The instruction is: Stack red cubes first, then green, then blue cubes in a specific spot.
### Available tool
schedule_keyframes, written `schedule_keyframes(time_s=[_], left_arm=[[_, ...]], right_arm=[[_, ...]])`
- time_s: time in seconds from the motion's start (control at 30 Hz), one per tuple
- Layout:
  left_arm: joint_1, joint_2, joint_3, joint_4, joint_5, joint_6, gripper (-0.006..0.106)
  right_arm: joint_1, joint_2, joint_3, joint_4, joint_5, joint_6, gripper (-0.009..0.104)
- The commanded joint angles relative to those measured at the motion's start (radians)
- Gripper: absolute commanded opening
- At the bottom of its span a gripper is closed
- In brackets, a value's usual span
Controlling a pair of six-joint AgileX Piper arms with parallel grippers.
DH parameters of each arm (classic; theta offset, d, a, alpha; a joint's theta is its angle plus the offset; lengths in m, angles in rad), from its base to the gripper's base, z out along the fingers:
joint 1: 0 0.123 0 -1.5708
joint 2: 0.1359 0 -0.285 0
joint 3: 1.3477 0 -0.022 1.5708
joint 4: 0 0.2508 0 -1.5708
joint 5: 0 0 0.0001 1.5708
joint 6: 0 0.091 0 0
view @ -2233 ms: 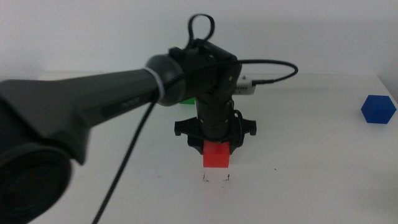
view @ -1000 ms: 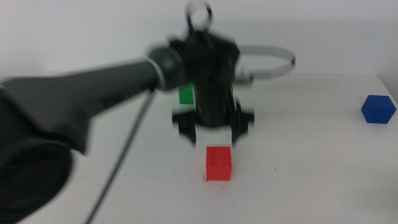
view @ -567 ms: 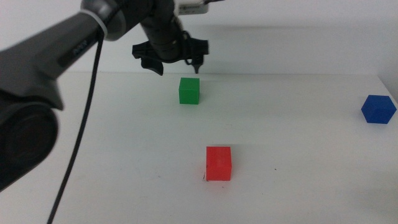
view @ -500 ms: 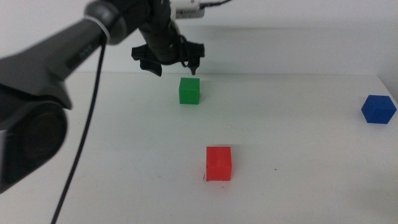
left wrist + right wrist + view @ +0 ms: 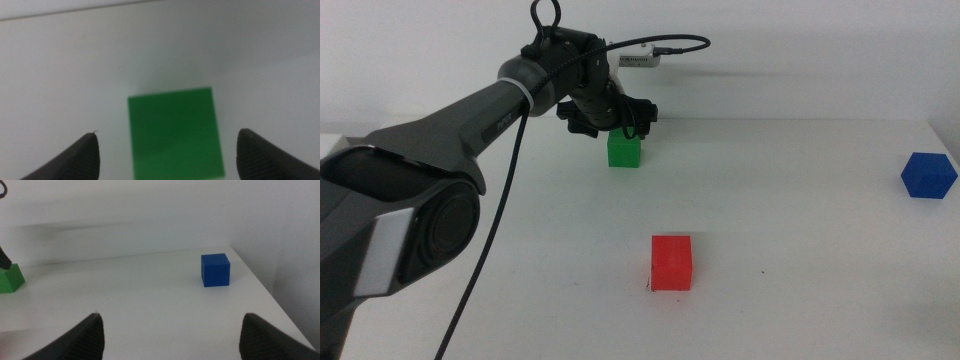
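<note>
In the middle view my left gripper's fingers are still above the sides of the green cube (image 5: 624, 150), so closing now would miss. It lowers first, then closes on the green cube.
The red cube (image 5: 671, 262) stands on the specific spot (image 5: 649, 288), whose small black specks show at its front left corner. Farther back, the green cube (image 5: 624, 150) rests on the table with my left gripper (image 5: 612, 124) just above it. In the left wrist view the green cube (image 5: 175, 132) lies between the wide-open jaws of the left gripper (image 5: 167, 133), and nothing is held. The blue cube (image 5: 928, 175) sits alone at the far right. My right gripper (image 5: 171, 319) is open and empty, well short of the blue cube (image 5: 215, 270), and is out of the middle view.
The left arm (image 5: 440, 130) and its black cable (image 5: 490, 240) cross the left half of the table. The table's right edge (image 5: 945, 135) runs just beyond the blue cube. The right wrist view also shows the green cube (image 5: 10, 279).
The left gripper let go of the red cube on the spot, rose and swung to the back. It now hangs lower, over the green cube.
</note>
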Motion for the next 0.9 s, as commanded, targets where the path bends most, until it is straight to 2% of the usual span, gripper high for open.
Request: schedule_keyframes(time_s=[0.0,0.33,0.53,0.63,0.77,0.87], left_arm=[[-0.003,0.008,-0.008,-0.018,-0.048,0.001,0.094],[-0.003,0.044,-0.008,-0.038,-0.071,0.006,0.093],[-0.003,0.071,-0.008,-0.038,-0.125,0.011,0.080],[-0.003,0.079,-0.008,-0.051,-0.150,0.052,0.065],[-0.001,0.074,-0.017,-0.074,-0.119,0.055,0.031],[-0.003,0.032,-0.038,-0.037,-0.041,0.055,0.007]], right_arm=[[-0.006,-0.004,0.002,-0.009,-0.011,-0.004,0.093],[-0.006,-0.004,0.002,-0.009,-0.011,-0.004,0.093],[-0.006,-0.004,0.002,-0.009,-0.011,-0.004,0.093],[-0.006,-0.004,0.002,-0.009,-0.011,-0.004,0.093],[-0.006,-0.004,0.002,-0.009,-0.011,-0.004,0.093],[-0.006,-0.004,0.002,-0.009,-0.011,-0.004,0.093]])
